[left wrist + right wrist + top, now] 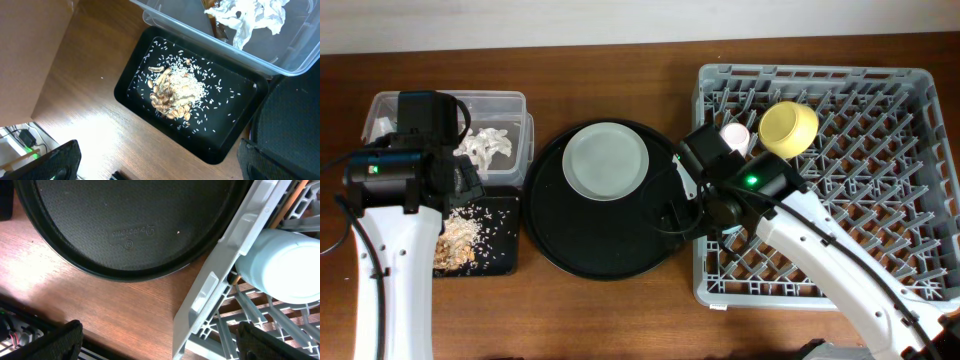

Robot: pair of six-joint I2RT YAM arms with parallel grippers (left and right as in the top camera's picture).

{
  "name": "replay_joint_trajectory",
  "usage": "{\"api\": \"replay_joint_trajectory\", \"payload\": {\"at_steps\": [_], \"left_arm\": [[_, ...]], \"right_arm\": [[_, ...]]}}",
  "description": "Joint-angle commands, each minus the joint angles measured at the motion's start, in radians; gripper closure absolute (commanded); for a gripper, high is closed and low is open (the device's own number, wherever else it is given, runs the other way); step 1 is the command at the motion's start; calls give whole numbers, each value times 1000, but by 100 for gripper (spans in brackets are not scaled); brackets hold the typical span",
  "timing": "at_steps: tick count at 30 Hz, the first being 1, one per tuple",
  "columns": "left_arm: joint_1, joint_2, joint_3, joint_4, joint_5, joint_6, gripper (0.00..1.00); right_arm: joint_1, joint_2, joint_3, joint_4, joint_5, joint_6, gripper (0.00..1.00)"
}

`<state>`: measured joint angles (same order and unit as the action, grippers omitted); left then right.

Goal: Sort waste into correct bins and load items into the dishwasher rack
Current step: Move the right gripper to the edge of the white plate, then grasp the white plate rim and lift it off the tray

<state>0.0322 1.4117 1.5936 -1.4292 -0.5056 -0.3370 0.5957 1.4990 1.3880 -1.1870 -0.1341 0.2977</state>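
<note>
My right gripper grabs the grey-white plate (605, 160) by its rim on the side toward the rack next, which leaves the rest free for loading it there.
The clear tub (510, 105) holds crumpled white tissue (485, 145) and a brown wrapper piece (218, 27). The shallow black tray (505, 250) holds beige food scraps (175, 92) and scattered rice. My left gripper (160, 170) is open and empty above this tray. The grey-white plate (605, 160) lies on the round black tray. The grey rack (910, 180) holds the yellow bowl (788, 128), the pink cup (735, 135) and the light-blue cup (290, 270) on its side. My right gripper (162, 347) is open and empty, straddling the rack's left wall (205, 295). A thin wooden stick (295, 195) shows in the rack.
The large round black tray (560, 230) sits between the bins and the rack, its rim close to the rack's left wall. Bare wooden table (620, 320) runs along the front. The right arm hides the light-blue cup from overhead.
</note>
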Motion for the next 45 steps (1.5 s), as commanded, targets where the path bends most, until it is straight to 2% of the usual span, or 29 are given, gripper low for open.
{"api": "replay_joint_trajectory", "payload": {"at_steps": [1,12,17,19,21,22,24,25,30,32,34,36,38,40,45], "left_arm": [[3,-11,11,-1,-11,5,1],[3,-11,11,-1,-11,5,1],[3,-11,11,-1,-11,5,1],[3,-11,11,-1,-11,5,1],[3,-11,11,-1,-11,5,1],[3,-11,11,-1,-11,5,1],[3,-11,11,-1,-11,5,1],[3,-11,11,-1,-11,5,1],[3,-11,11,-1,-11,5,1],[3,-11,11,-1,-11,5,1],[3,-11,11,-1,-11,5,1],[3,-11,11,-1,-11,5,1],[3,-11,11,-1,-11,5,1],[3,-11,11,-1,-11,5,1],[3,-11,11,-1,-11,5,1]], "right_arm": [[6,5,13,2,15,9,2],[6,5,13,2,15,9,2],[6,5,13,19,-43,37,2],[6,5,13,150,-76,37,2],[6,10,13,300,-99,111,2],[6,17,13,360,-52,227,2],[6,43,13,365,121,403,2],[6,65,13,383,147,454,2],[-2,255,13,520,166,463,1],[-1,329,13,561,310,463,30],[-1,404,13,624,417,461,40],[-1,441,13,689,420,431,54],[0,473,13,744,419,432,57],[0,514,13,806,419,432,53],[0,585,13,874,397,432,53]]}}
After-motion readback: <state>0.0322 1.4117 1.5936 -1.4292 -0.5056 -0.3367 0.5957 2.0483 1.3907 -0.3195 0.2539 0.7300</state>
